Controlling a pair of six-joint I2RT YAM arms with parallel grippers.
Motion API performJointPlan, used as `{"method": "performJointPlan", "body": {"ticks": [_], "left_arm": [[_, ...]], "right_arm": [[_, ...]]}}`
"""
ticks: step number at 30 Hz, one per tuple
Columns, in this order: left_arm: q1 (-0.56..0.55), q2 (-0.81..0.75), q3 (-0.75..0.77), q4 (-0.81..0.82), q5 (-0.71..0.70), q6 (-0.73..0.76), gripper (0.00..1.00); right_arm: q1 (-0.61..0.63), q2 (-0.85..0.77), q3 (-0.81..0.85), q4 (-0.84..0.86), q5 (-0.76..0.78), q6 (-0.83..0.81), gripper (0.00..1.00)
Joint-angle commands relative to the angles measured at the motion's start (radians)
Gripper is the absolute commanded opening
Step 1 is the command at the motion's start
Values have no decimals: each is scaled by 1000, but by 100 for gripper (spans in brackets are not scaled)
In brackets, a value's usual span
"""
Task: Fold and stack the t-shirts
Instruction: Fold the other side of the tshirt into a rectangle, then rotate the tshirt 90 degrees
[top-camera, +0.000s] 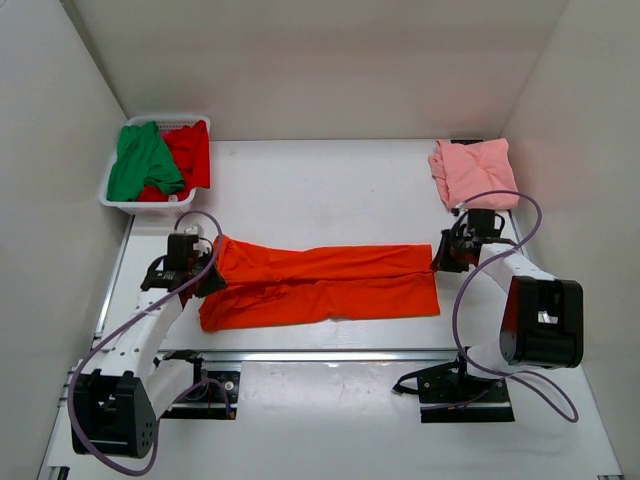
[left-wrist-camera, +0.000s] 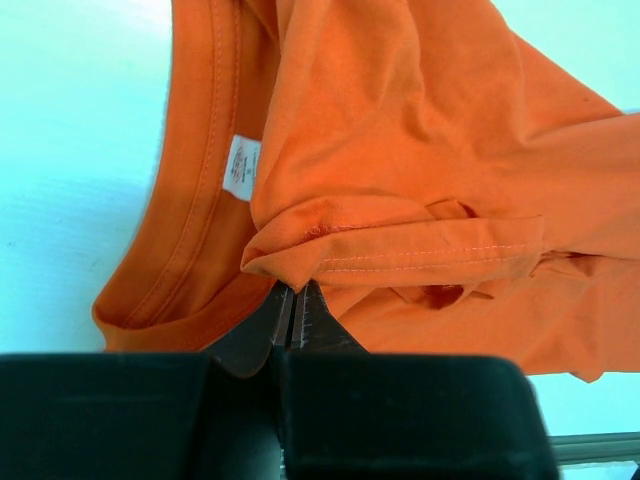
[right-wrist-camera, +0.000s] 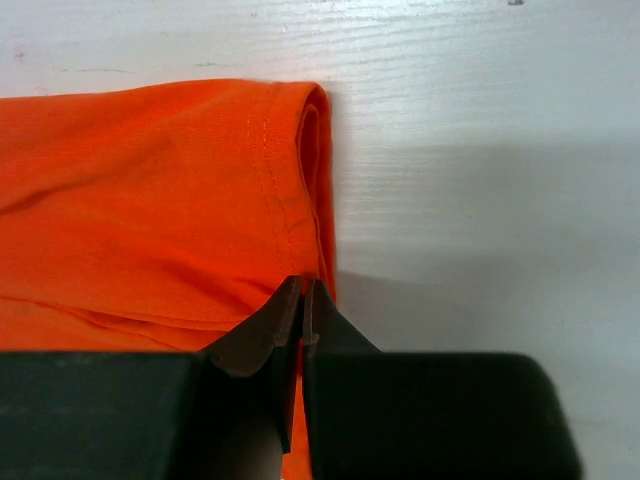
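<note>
My left gripper now releases the collar-end fold of the t-shirt, as it rests along the folded t-shirt, flat on the tabletop, so it would remain there.
The bright orange t-shirt (top-camera: 320, 285) lies folded lengthwise in a long band across the table's middle. My left gripper (top-camera: 207, 268) is shut on its collar-end fold, seen in the left wrist view (left-wrist-camera: 295, 288) with the neck label (left-wrist-camera: 242, 168) above. My right gripper (top-camera: 441, 258) is shut on the hem end, seen in the right wrist view (right-wrist-camera: 302, 285). The pale pink t-shirt (top-camera: 474, 172) lies folded at the back right. The green t-shirt (top-camera: 140, 160) and the red t-shirt (top-camera: 190, 155) lie crumpled in the basket.
A white plastic basket (top-camera: 116, 201) stands at the back left corner. White walls close in the table on three sides. A metal rail (top-camera: 320, 354) runs along the table's near edge, by the arm bases.
</note>
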Motion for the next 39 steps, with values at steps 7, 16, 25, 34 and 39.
{"method": "performJointPlan", "body": {"ticks": [7, 16, 25, 34, 39], "left_arm": [[6, -31, -31, 8, -36, 17, 18], [-4, -26, 131, 11, -6, 11, 60], [-175, 32, 3, 154, 36, -145, 55], [-212, 407, 91, 205, -61, -176, 49], [-224, 711, 355, 180, -67, -151, 48]], "right_arm": [[29, -9, 22, -82, 76, 4, 0], [78, -163, 101, -146, 215, -4, 60], [212, -162, 140, -42, 86, 39, 56], [331, 40, 46, 4, 97, 137, 53], [399, -5, -47, -19, 135, 263, 49]]}}
